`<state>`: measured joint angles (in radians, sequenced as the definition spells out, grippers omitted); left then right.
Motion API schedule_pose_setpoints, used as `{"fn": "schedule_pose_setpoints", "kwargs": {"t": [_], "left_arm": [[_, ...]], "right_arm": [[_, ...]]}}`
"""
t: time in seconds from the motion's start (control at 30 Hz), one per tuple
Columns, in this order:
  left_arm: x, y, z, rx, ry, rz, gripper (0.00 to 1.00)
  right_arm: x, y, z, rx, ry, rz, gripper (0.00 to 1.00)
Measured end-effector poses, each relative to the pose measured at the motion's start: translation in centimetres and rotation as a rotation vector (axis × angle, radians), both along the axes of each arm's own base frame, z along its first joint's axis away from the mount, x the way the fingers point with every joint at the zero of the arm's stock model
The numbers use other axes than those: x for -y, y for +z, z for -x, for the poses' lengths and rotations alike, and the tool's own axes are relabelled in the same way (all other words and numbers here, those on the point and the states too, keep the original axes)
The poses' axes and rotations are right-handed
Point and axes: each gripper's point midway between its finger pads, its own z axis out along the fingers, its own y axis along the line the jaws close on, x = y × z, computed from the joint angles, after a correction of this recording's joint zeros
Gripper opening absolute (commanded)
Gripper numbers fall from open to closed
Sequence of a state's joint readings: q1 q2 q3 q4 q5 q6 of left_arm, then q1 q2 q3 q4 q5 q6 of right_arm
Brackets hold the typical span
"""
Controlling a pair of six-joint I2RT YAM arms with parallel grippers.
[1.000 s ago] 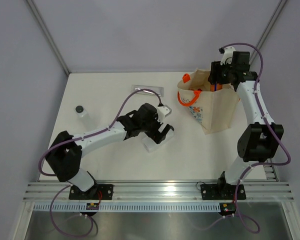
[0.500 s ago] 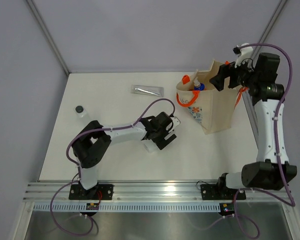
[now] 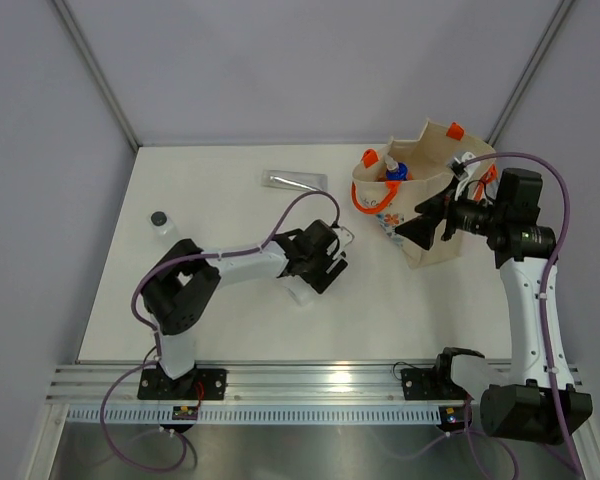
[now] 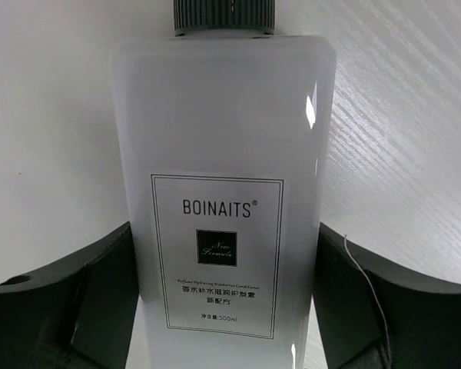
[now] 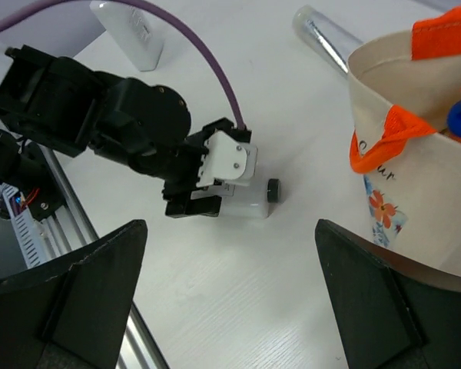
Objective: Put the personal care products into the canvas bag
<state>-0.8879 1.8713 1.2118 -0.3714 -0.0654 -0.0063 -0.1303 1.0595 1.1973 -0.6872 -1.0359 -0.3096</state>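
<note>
The white flat bottle (image 3: pixel 300 292) would leave the table with my left gripper, as both fingers are closed flush on its sides.
A white flat bottle (image 4: pixel 223 115) with a black cap lies on the table. My left gripper (image 4: pixel 224 231) straddles it, a finger against each side. From above, that gripper (image 3: pixel 318 272) covers most of the bottle (image 3: pixel 300 292). The canvas bag (image 3: pixel 435 205) stands at the back right, with an orange cylinder with a blue cap (image 3: pixel 395 172) inside. My right gripper (image 3: pixel 412 222) hangs open and empty in front of the bag, facing sideways toward my left arm (image 5: pixel 230 231). A silver tube (image 3: pixel 295 180) lies at the back. A pale bottle with a dark top (image 3: pixel 163 225) stands far left.
The bag's orange handles (image 5: pixel 384 138) hang over its open rim close to my right gripper. An aluminium rail (image 3: pixel 310 380) runs along the near table edge. Grey walls close in the table on the left, back and right.
My right gripper opened over the bag, left the orange cylinder inside, then swung down in front of the bag. My left gripper narrowed onto the white flat bottle.
</note>
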Motion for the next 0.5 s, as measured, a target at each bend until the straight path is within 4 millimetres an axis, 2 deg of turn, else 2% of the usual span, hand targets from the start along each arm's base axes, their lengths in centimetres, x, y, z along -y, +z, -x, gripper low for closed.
{"fn": "schedule_pose_setpoints", "kwargs": {"t": [0.13,0.23,0.4,0.5], "left_arm": [[-0.8,1.7,1.6,-0.026,0.067,0.126,0.07],[-0.8,4.9,3.0,-0.022,0.116,0.28,0.06],[1.8,10.9,3.1,0.023,0.149,0.594,0.04],[3.2,12.9,2.8,0.03,0.149,0.698,0.04]], "right_arm": [[-0.3,-1.7,0.4,-0.095,-0.013,-0.043,0.99],[-1.0,-2.7,0.7,-0.177,-0.045,-0.09,0.99],[-3.4,-3.9,0.5,-0.288,-0.163,-0.126,0.99],[-5.3,-3.9,0.4,-0.337,-0.21,-0.161,1.0]]}}
